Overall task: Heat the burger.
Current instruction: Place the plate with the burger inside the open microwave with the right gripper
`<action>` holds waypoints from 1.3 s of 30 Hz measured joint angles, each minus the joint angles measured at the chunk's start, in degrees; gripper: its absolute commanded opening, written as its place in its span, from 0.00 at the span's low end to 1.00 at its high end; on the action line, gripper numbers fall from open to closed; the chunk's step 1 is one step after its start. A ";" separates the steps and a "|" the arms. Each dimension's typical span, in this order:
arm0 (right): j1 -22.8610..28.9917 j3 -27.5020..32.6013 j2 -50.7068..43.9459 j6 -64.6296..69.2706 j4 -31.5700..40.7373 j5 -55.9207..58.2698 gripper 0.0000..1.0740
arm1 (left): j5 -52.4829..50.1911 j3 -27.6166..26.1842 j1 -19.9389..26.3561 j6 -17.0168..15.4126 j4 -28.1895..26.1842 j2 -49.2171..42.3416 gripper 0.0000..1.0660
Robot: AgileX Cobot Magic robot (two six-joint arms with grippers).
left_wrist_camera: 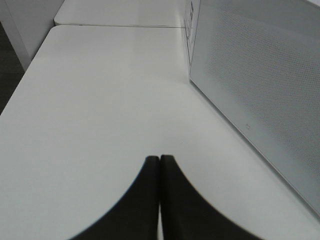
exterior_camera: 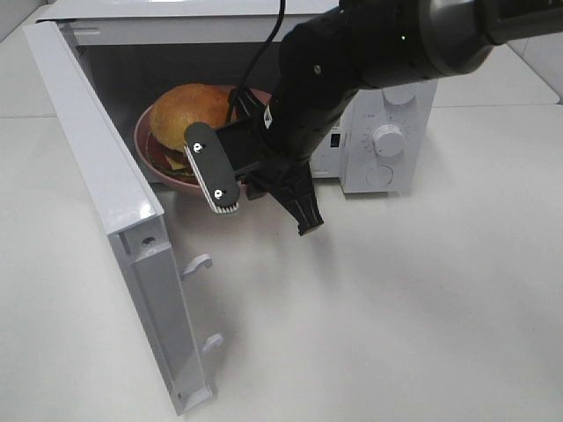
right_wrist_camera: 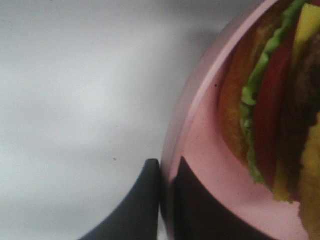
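My right gripper needs to move the pink plate into the microwave (exterior_camera: pixel 387 132) before it releases the plate, because the plate's front edge sticks out past the front edge of the microwave's inside.
The burger (exterior_camera: pixel 187 110), with a golden bun and layers of patty, cheese, tomato and lettuce (right_wrist_camera: pixel 280 100), sits on a pink plate (exterior_camera: pixel 149 151) at the mouth of the open microwave (exterior_camera: pixel 387 132). In the right wrist view my right gripper (right_wrist_camera: pixel 165 167) is shut on the plate's rim (right_wrist_camera: pixel 200 150), one finger outside it and one inside. From above, the black right arm (exterior_camera: pixel 352 61) reaches in from the upper right and hides the plate's right side. My left gripper (left_wrist_camera: pixel 160 159) is shut on nothing, high over the bare table beside the microwave's door (left_wrist_camera: pixel 260 90).
The microwave's door (exterior_camera: pixel 106 185) stands swung wide open toward the front left, its two latch hooks (exterior_camera: pixel 198 264) sticking out. The control panel with a white knob (exterior_camera: pixel 388 139) is right of the cavity. White tabletop (exterior_camera: pixel 396 316) lies in front.
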 measured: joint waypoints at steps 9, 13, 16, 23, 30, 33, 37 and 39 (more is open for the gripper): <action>0.00 -11.12 5.96 6.30 0.34 5.84 0.00 | 0.00 0.00 0.00 0.00 0.00 0.00 0.00; 0.00 -16.96 9.63 10.94 0.46 8.42 0.00 | 0.00 0.00 0.00 0.00 0.00 0.00 0.00; 0.00 -19.65 11.52 14.27 0.46 9.11 0.00 | 0.00 0.00 0.00 0.00 0.00 0.00 0.00; 0.00 -22.29 13.35 18.91 0.06 9.74 0.00 | 0.00 0.00 0.00 0.00 0.00 0.00 0.00; 0.00 -22.35 13.35 22.69 0.06 9.80 0.03 | 0.00 0.00 0.00 0.00 0.00 0.00 0.00; 0.00 -22.40 13.35 23.84 -0.17 9.57 0.12 | 0.00 0.00 0.00 0.00 0.00 0.00 0.00; 0.00 -23.03 13.24 24.41 -0.11 8.14 0.27 | 0.00 0.00 0.00 0.00 0.00 0.00 0.00; 0.00 -23.09 13.18 24.87 -0.11 8.08 0.31 | 0.00 0.00 0.00 0.00 0.00 0.00 0.00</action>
